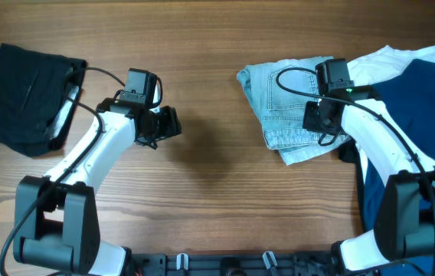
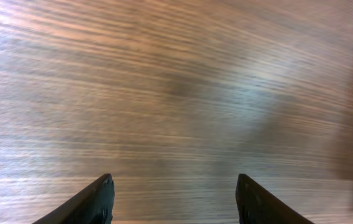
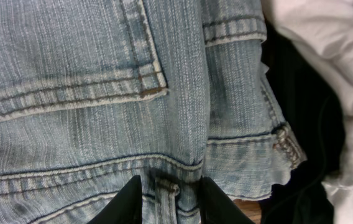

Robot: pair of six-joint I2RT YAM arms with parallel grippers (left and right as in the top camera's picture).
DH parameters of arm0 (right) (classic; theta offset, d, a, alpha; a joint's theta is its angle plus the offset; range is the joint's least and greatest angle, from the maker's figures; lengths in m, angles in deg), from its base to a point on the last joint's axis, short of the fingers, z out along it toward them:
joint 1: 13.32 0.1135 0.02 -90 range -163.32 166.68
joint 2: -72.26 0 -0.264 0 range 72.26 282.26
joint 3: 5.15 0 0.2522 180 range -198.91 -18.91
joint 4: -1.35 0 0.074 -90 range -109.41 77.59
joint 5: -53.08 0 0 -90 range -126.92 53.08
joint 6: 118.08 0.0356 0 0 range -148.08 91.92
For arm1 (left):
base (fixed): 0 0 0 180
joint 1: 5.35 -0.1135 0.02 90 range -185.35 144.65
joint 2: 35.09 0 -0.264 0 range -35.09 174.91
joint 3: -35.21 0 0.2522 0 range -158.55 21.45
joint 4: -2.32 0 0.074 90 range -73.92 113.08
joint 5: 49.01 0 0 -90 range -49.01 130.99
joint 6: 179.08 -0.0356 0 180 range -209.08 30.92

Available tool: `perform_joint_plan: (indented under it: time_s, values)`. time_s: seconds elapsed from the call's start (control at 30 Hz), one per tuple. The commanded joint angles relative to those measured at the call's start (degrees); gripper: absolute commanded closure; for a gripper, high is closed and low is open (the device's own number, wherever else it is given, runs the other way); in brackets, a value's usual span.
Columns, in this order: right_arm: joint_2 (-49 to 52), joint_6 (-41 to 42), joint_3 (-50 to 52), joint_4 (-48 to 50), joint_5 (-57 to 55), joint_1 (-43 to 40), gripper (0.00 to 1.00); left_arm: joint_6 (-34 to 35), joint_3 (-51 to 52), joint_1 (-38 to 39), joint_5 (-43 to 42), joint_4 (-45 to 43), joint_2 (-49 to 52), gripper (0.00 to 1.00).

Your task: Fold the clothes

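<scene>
The denim shorts [image 1: 286, 100] should go folded onto the black garment, so my left gripper should next grab them by the left side edge [image 1: 274, 142], layers together.
The light-blue denim shorts [image 1: 286, 100] lie folded right of the table's middle, with the pocket stitching and waistband [image 3: 102, 93] filling the right wrist view. My right gripper [image 1: 315, 116] sits on their right edge. Its jaws [image 3: 170, 180] stand slightly apart astride a belt loop, with denim between them but not pinched. My left gripper [image 1: 170, 123] hovers over bare wood left of centre, open and empty [image 2: 173, 182].
A folded black garment [image 1: 22, 96] lies at the far left. A pile of navy [image 1: 424, 115] and white [image 1: 390, 61] clothes lies at the right edge, touching the shorts; white cloth [image 3: 325, 43] and dark cloth [image 3: 294, 99] show beside the denim.
</scene>
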Motion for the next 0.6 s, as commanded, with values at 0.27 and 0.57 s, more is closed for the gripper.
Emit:
perform_joint_plan:
  time_s: [0.27, 0.57]
  values:
    - [-1.5, -0.4, -1.6, 3.2, 12.0, 0.2, 0.88, 4.8, -0.9, 1.8, -17.2, -13.7, -0.6, 0.31]
    - [10.3, 10.7, 1.2, 3.7, 4.9, -2.0, 0.96, 11.1, -0.9, 11.5, -19.3, -26.3, 5.3, 0.23]
